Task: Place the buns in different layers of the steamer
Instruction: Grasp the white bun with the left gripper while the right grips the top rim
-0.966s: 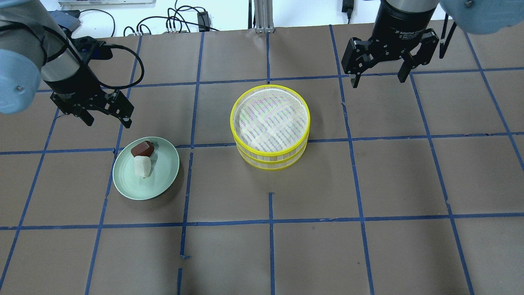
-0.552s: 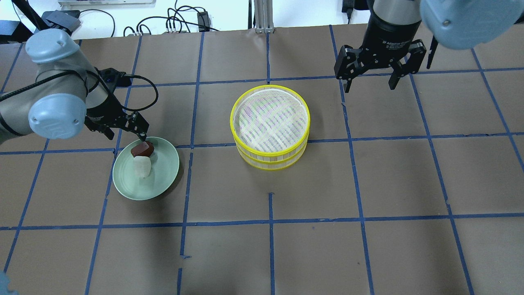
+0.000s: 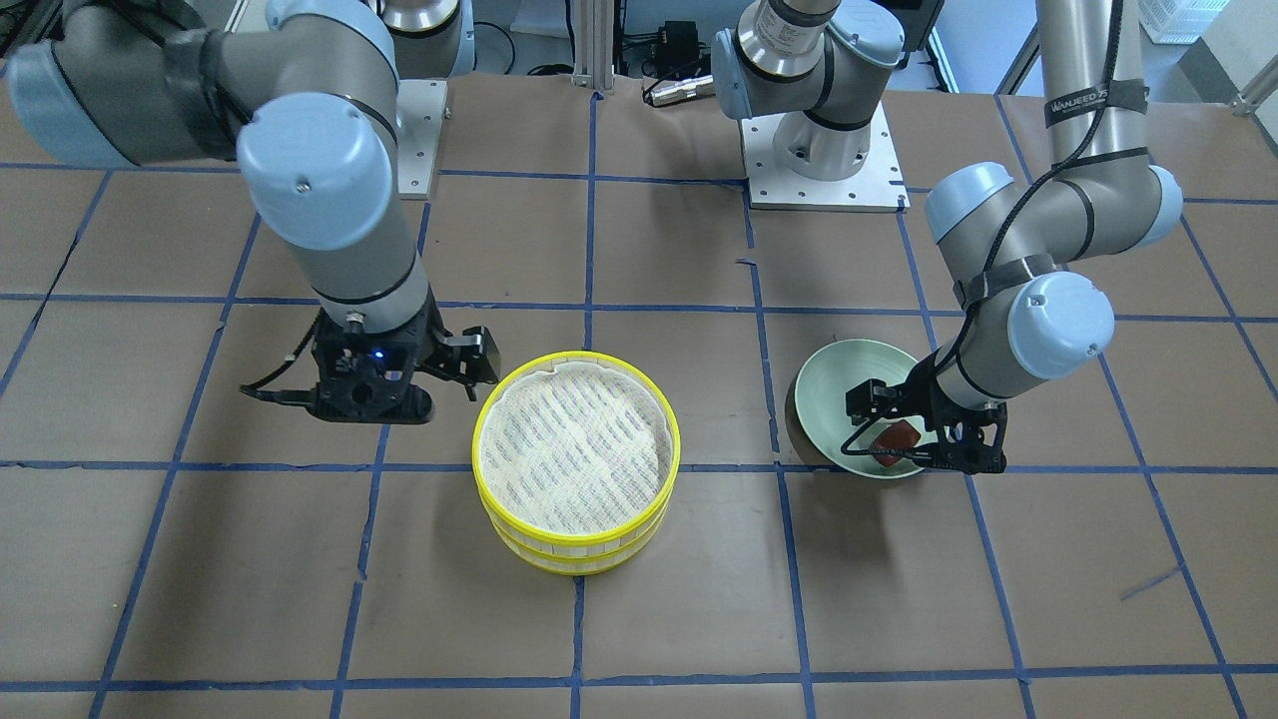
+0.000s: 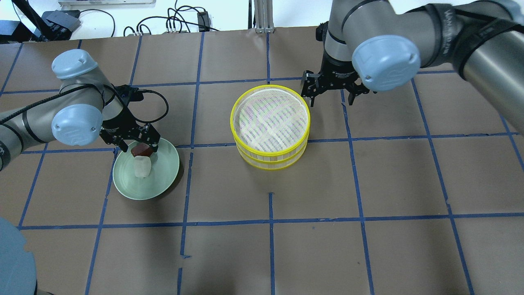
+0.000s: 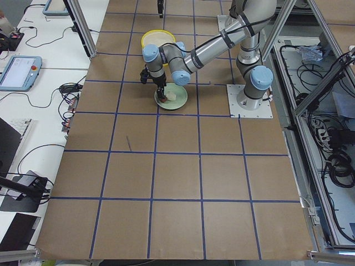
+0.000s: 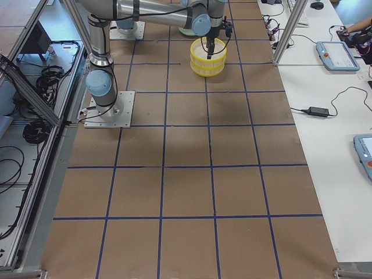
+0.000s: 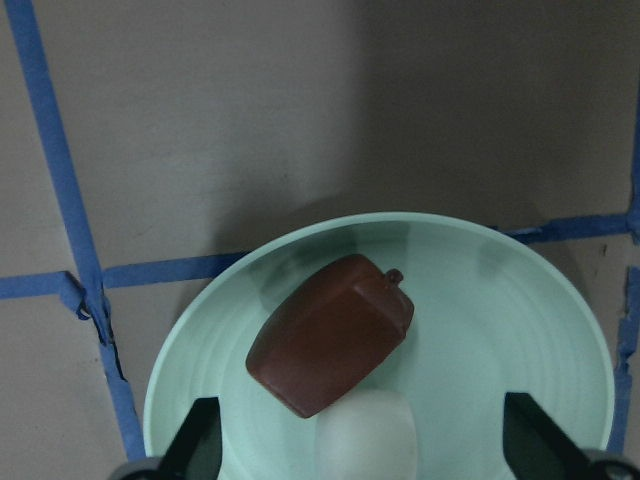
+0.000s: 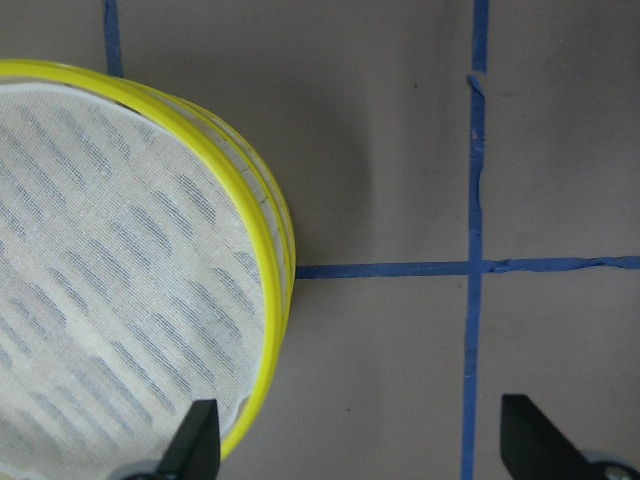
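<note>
The steamer layers need to be separated for the buns, so my right gripper should next grip the top steamer layer by its yellow rim (image 8: 262, 260).
The reddish-brown bun (image 4: 141, 150) lies against the white bun (image 4: 142, 168) on a pale green plate (image 4: 163, 172). My left gripper (image 4: 137, 143) is open just above the plate's far edge, one finger on each side of the brown bun. In the left wrist view the brown bun (image 7: 330, 335) and the white bun (image 7: 365, 435) lie between the open fingers (image 7: 195, 440). The two steamer layers are stacked, the upper (image 4: 270, 87) on the lower (image 4: 270, 164), both empty. My right gripper (image 4: 330, 93) is open and empty at the stack's far right rim (image 8: 270, 250).
The brown paper table carries a grid of blue tape lines (image 4: 270, 221). Cables and a metal post (image 4: 262, 16) lie along the far edge. In the front-facing view the right arm (image 3: 329, 180) hangs beside the steamer (image 3: 477, 449), and the left arm (image 3: 1048, 320) leans over the plate (image 3: 839, 389).
My left gripper has come down and right from beside the plate to straddle the brown bun. My right gripper has moved left and down to the steamer's far right rim. Both stayed open.
</note>
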{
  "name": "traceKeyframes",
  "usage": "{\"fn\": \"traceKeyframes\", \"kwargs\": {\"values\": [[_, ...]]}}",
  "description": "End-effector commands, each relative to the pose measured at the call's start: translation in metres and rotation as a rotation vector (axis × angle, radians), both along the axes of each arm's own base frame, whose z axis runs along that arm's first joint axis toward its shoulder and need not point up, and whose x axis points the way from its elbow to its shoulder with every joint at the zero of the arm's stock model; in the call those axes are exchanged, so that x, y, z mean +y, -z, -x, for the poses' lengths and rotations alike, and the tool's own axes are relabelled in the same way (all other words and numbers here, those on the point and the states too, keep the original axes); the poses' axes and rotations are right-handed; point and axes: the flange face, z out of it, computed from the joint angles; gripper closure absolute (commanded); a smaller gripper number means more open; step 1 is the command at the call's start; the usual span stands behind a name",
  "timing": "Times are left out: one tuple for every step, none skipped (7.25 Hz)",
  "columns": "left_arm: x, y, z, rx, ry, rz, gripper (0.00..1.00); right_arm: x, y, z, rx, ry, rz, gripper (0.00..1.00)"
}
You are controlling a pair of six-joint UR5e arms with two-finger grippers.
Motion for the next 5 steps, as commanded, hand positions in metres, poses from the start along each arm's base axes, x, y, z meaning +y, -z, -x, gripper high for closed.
{"fn": "traceKeyframes", "kwargs": {"values": [[0.011, 0.009, 0.001, -0.005, -0.023, -0.029, 0.41, -0.005, 0.063, -0.023, 0.007, -0.002, -0.025, 0.00], [0.012, 0.010, 0.000, -0.020, -0.023, -0.039, 0.73, -0.005, 0.067, -0.024, 0.004, -0.002, -0.018, 0.00], [0.015, 0.008, 0.001, -0.017, -0.028, -0.056, 0.90, -0.006, 0.071, -0.024, 0.003, 0.000, -0.022, 0.02], [0.017, -0.001, 0.001, -0.021, -0.041, -0.061, 0.93, -0.007, 0.073, -0.024, 0.005, 0.000, -0.021, 0.09], [0.018, -0.014, 0.002, -0.026, -0.067, -0.064, 0.93, -0.007, 0.074, -0.023, 0.005, -0.002, -0.023, 0.72]]}}
